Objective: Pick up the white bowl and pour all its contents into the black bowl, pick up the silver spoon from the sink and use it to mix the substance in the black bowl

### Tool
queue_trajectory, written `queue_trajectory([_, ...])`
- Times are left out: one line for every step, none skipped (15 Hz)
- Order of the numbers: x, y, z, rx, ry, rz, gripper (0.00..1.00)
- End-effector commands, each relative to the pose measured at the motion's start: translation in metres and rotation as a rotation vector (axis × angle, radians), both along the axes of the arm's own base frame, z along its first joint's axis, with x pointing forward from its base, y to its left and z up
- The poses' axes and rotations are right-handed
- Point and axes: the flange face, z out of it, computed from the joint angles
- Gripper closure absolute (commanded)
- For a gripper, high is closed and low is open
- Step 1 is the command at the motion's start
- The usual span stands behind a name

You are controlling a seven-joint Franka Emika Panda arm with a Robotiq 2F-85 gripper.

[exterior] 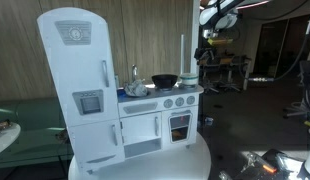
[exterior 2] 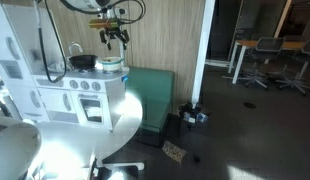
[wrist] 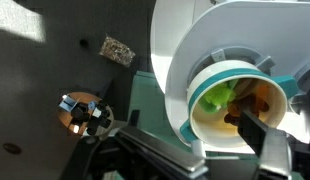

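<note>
The white bowl [wrist: 238, 105] has a teal rim that my gripper should grab next, so the bowl's opposite rim stays free for pouring.
The white bowl [wrist: 238, 105] has a teal rim and holds green and orange-brown pieces. It stands at the end of the toy kitchen counter in both exterior views [exterior: 188, 77] [exterior 2: 112, 65]. The black bowl [exterior: 165, 80] [exterior 2: 83, 62] sits beside it on the counter. My gripper [wrist: 207, 150] is open and empty, just above the white bowl. It also shows in both exterior views [exterior: 206, 45] [exterior 2: 115, 38]. One dark finger is over the bowl's contents and the other is outside its rim. The sink [exterior: 135, 90] holds a pale object; I cannot make out the silver spoon.
The white toy kitchen [exterior: 95, 90] with a tall fridge stands on a round white table [exterior 2: 95, 125]. A white upright pole [exterior: 181, 52] rises behind the bowls. A green seat [exterior 2: 150, 95] is beside the table. Small objects [exterior 2: 193, 115] lie on the dark floor.
</note>
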Motion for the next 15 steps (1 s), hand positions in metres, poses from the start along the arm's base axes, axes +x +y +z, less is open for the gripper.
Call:
queue_trajectory([0.036, -0.007, -0.002, -0.057, -0.006, -0.024, 0.0])
queue_trajectory([0.041, -0.011, -0.007, -0.065, 0.004, -0.026, 0.0])
queue_trajectory([0.046, -0.014, -0.011, -0.065, 0.011, -0.036, 0.0])
queue_trajectory([0.051, -0.015, -0.017, -0.059, 0.018, -0.04, 0.0])
queue_trajectory([0.057, -0.012, -0.023, -0.051, 0.028, -0.029, 0.0])
queue_trajectory([0.062, -0.009, -0.029, -0.051, 0.035, -0.017, 0.0])
queue_trajectory([0.067, -0.008, -0.036, -0.05, 0.043, -0.012, 0.0])
queue_trajectory([0.071, -0.007, -0.044, -0.049, 0.054, -0.007, 0.0])
queue_trajectory([0.075, -0.006, -0.051, -0.052, 0.063, 0.001, 0.0])
queue_trajectory([0.079, -0.004, -0.058, -0.05, 0.072, 0.005, 0.0])
queue_trajectory([0.082, -0.003, -0.064, -0.047, 0.081, 0.011, 0.0])
queue_trajectory([0.084, -0.001, -0.068, -0.046, 0.085, 0.02, 0.0])
queue_trajectory([0.086, 0.0, -0.072, -0.049, 0.088, 0.024, 0.13])
queue_trajectory([0.087, 0.001, -0.074, -0.051, 0.087, 0.03, 0.26])
queue_trajectory([0.088, 0.002, -0.074, -0.049, 0.085, 0.029, 0.34])
